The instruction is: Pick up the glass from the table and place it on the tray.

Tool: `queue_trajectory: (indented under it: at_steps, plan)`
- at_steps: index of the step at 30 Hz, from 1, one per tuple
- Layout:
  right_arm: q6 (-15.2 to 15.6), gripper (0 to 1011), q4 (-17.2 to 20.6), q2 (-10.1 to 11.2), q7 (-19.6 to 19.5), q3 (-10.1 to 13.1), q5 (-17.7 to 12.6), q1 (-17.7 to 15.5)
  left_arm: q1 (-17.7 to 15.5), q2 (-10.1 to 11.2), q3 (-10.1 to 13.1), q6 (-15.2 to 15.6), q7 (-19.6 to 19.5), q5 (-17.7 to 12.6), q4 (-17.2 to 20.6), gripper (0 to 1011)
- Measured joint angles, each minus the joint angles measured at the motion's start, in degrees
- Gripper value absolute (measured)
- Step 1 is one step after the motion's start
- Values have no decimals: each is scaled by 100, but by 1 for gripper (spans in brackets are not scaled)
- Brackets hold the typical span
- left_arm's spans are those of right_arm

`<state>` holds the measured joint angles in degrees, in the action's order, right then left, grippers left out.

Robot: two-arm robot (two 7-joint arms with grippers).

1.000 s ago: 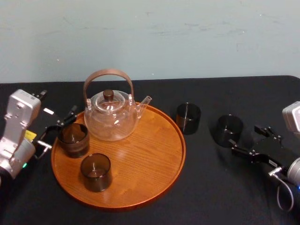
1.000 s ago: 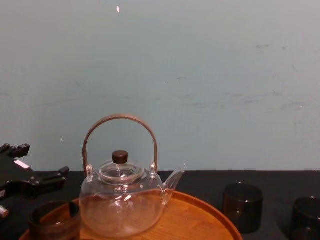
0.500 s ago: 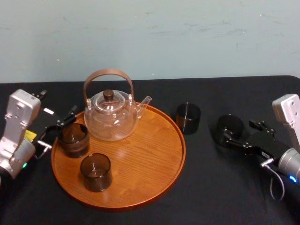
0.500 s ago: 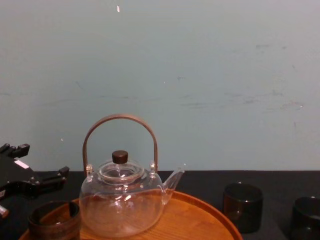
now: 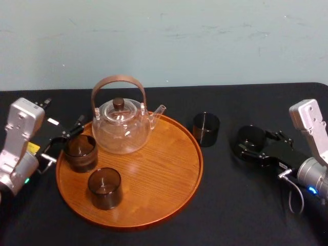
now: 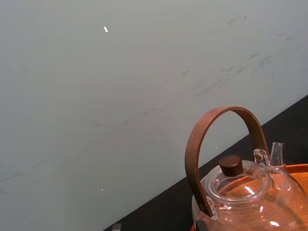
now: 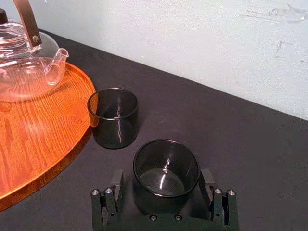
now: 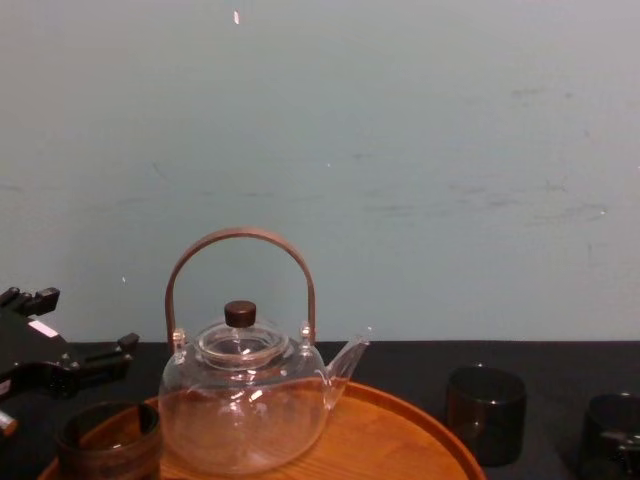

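My right gripper grabs the smoky glass by its round side [image 7: 161, 199] next, to place the glass on the tray [image 7: 43, 130].
Two dark smoked glasses stand on the black table [image 5: 225, 210], right of the round wooden tray [image 5: 154, 169]. My right gripper [image 5: 259, 143] is open, one finger on each side of the farther-right glass [image 5: 250, 137]. In the right wrist view this glass [image 7: 166, 167] sits between the fingers [image 7: 114, 188], small gaps showing at the sides. The other table glass [image 5: 206, 129] stands just off the tray's rim. My left gripper [image 5: 64, 141] rests open at the tray's left edge, beside a glass [image 5: 80, 152] on the tray.
A clear glass teapot [image 5: 121, 125] with a brown arched handle stands at the back of the tray, its spout pointing toward the table glasses. A second glass [image 5: 104, 188] sits on the tray's front left. A pale wall rises behind the table.
My right gripper has slid forward and leftward until its open fingers straddle the right-hand glass. The left arm and everything on the tray stayed still.
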<state>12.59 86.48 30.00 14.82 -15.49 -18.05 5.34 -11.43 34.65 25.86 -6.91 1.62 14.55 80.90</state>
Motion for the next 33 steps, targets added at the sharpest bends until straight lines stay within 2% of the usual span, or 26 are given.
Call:
queue_trajectory:
  at_steps: [22, 33]
  plan:
    - [111, 1002, -463, -356, 277, 66, 261, 349, 0, 0, 0, 0, 0, 0, 0, 1001]
    - [117, 1002, -505, -388, 288, 61, 333, 375, 0, 0, 0, 0, 0, 0, 0, 1001]
